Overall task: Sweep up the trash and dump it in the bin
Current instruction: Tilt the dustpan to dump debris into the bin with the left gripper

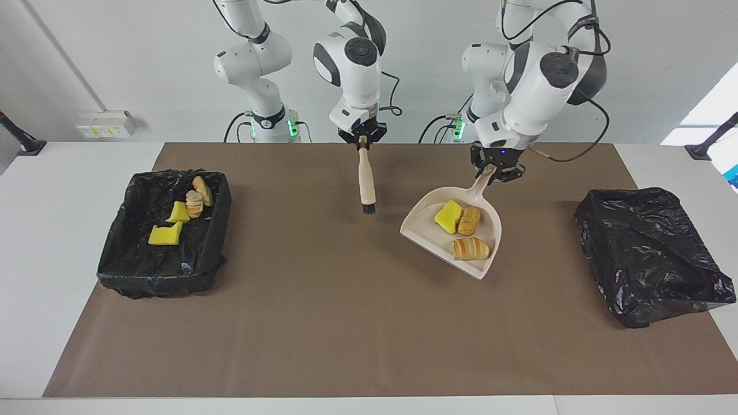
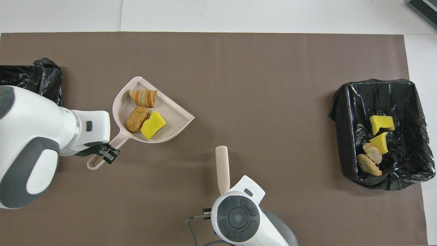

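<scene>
My right gripper keeps hold of the beige brush for now, since the brush hangs above the brown mat in the overhead view.
My left gripper [image 1: 494, 173] [image 2: 106, 153] is shut on the handle of the beige dustpan [image 1: 424, 226] [image 2: 174, 116], which sits low over the middle of the brown mat. In the pan lie three pieces of trash: a yellow sponge piece [image 1: 448, 216] [image 2: 152, 125], a brown lump [image 1: 469, 221] [image 2: 137, 118] and a striped bread-like lump [image 1: 471, 249] [image 2: 143, 97]. My right gripper [image 1: 362, 137] is shut on the beige brush [image 1: 366, 178] [image 2: 222, 169], which is held level, pointing to the front, with its bristles down beside the pan. In the overhead view the arm hides that gripper.
A black-lined bin [image 1: 161, 279] [image 2: 344, 136] at the right arm's end holds several scraps, two yellow sponge pieces [image 1: 165, 235] [image 2: 381, 123] and two bread-like lumps [image 1: 194, 203]. A second black-lined bin [image 1: 646, 253] [image 2: 34, 77] stands at the left arm's end.
</scene>
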You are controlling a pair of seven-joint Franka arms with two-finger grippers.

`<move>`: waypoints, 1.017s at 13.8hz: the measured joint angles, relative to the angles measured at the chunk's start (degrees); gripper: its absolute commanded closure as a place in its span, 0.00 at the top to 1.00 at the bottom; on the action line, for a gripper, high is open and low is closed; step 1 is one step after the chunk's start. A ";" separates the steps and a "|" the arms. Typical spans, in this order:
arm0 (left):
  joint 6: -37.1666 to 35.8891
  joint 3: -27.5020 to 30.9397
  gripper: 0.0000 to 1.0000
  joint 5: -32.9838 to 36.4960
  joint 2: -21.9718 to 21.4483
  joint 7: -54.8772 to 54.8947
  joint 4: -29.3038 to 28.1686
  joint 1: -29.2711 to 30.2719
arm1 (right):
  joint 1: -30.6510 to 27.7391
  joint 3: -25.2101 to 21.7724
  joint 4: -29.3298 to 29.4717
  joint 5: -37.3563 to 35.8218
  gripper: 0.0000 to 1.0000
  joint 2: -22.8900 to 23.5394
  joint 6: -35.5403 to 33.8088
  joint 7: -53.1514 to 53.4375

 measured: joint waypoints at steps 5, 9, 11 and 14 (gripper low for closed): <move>-1.94 0.30 0.00 0.83 0.23 22.52 2.51 16.03 | 9.33 0.07 2.45 0.00 0.00 9.11 6.62 9.64; -6.24 0.36 0.00 3.18 4.15 37.94 10.59 26.78 | 9.71 -0.17 4.51 -0.10 0.05 11.07 5.87 9.68; -7.99 0.34 0.00 3.90 8.14 44.29 16.34 31.36 | 9.71 -0.22 4.69 -0.11 0.40 11.07 5.46 9.68; -8.76 0.37 0.00 5.65 14.36 52.91 23.49 36.79 | 9.70 -0.26 4.86 -0.38 1.00 11.07 5.12 9.68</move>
